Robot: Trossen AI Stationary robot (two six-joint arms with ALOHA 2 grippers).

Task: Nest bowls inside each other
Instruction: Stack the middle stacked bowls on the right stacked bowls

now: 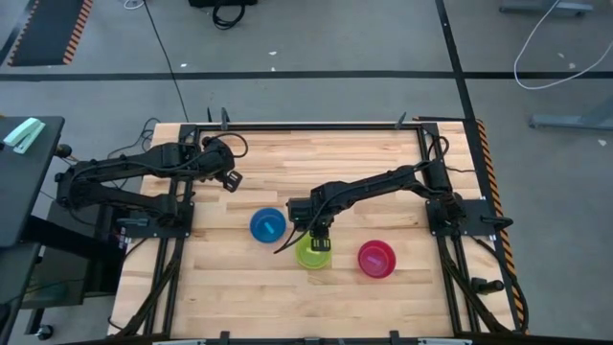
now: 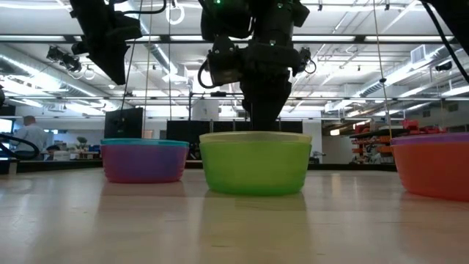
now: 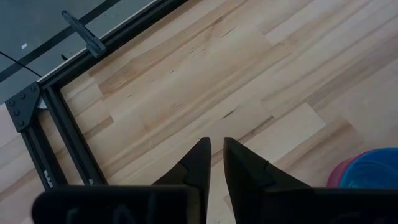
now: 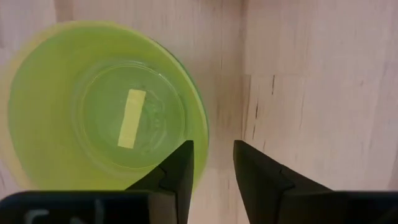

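Note:
My right gripper will next grab the green and yellow bowls by their paired rims to nest them inside the reddish bowl (image 1: 376, 259).
A green bowl (image 1: 312, 254) (image 2: 255, 165) (image 4: 93, 112) with a yellowish inner rim stands upright on its base at the table's middle. My right gripper (image 4: 213, 152) (image 1: 319, 240) hangs over its rim, pointing down and slightly open, with one finger above the rim and the other outside it. To its left stands a purple bowl with a blue one nested in it (image 1: 267, 225) (image 2: 143, 161). To its right stands an orange bowl with a pink one inside (image 1: 376, 259) (image 2: 436, 169). My left gripper (image 3: 216, 146) (image 1: 230, 179) is partly open and raised over the far left of the table. My right gripper comes from above at the green bowl's rim (image 4: 202, 140), on the far side. Whether a finger touches the rim, I cannot tell. The bowl stands flat on the table.
The wooden table (image 1: 383, 163) has a black frame (image 3: 59, 118) along its edges. Bare wood lies on the far half and along the near edge. The three bowl stacks sit in a row with small gaps between them.

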